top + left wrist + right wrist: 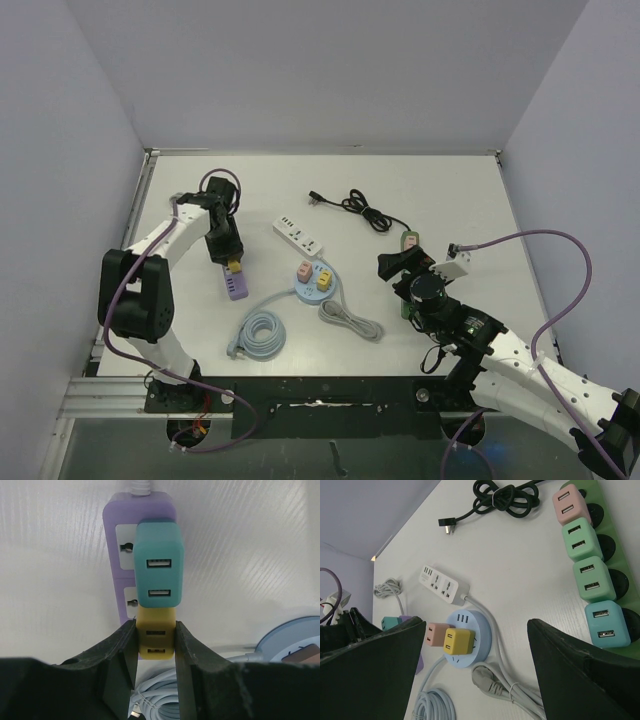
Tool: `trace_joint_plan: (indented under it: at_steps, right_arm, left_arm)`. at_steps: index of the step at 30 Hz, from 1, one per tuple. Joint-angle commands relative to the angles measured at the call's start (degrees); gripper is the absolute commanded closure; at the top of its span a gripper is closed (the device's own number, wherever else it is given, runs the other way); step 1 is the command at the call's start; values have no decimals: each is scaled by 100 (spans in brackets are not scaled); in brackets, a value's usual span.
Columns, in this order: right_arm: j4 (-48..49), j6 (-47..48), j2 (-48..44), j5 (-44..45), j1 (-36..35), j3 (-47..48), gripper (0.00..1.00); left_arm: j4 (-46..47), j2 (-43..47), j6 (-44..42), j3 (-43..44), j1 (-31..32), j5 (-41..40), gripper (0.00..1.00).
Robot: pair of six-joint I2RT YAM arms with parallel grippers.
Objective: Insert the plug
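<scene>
My left gripper should open, as the yellow USB plug point(156, 635) would stay in the power strip's socket, in line with the teal one.
A purple power strip point(120, 565) lies on the white table, also seen from above point(237, 288). A teal USB plug point(159, 565) sits in its far-end socket, by the cord. My left gripper point(156, 645) is shut on a yellow USB plug point(156, 635) at the strip's middle, just below the teal one; from above the gripper point(231, 258) stands over the strip. My right gripper point(475, 665) is open and empty, hovering above the table near the green strip point(410, 275).
A round blue socket hub point(313, 282) holds a pink plug point(436, 634) and a yellow plug point(458, 641). A white strip point(298, 235), black cable point(362, 210), coiled blue cable point(260, 334) and grey cord point(350, 320) lie around. The green strip point(612, 555) carries several plugs.
</scene>
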State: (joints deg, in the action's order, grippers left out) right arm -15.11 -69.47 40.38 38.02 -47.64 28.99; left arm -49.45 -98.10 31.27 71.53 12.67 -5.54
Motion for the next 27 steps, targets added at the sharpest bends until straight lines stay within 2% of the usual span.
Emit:
trace_joint_plan:
  at_steps: [1, 6, 16, 23, 27]
  right_arm:
    - [79, -64, -74, 298, 31, 1, 15]
    - [37, -104, -72, 303, 31, -33, 15]
    - [-111, -62, -39, 382, 26, 25, 15]
    - [-221, -53, -51, 433, 29, 75, 15]
    - [-342, -40, -65, 492, 26, 130, 15]
  left_arm:
    - [33, -590, -111, -23, -19, -447, 81]
    - [50, -951, -130, -22, 3, -576, 82]
    - [211, -1087, -140, 20, 8, -415, 81]
    - [32, -667, -267, 363, 8, -279, 70]
    - [-17, -172, -288, 473, 15, -255, 55]
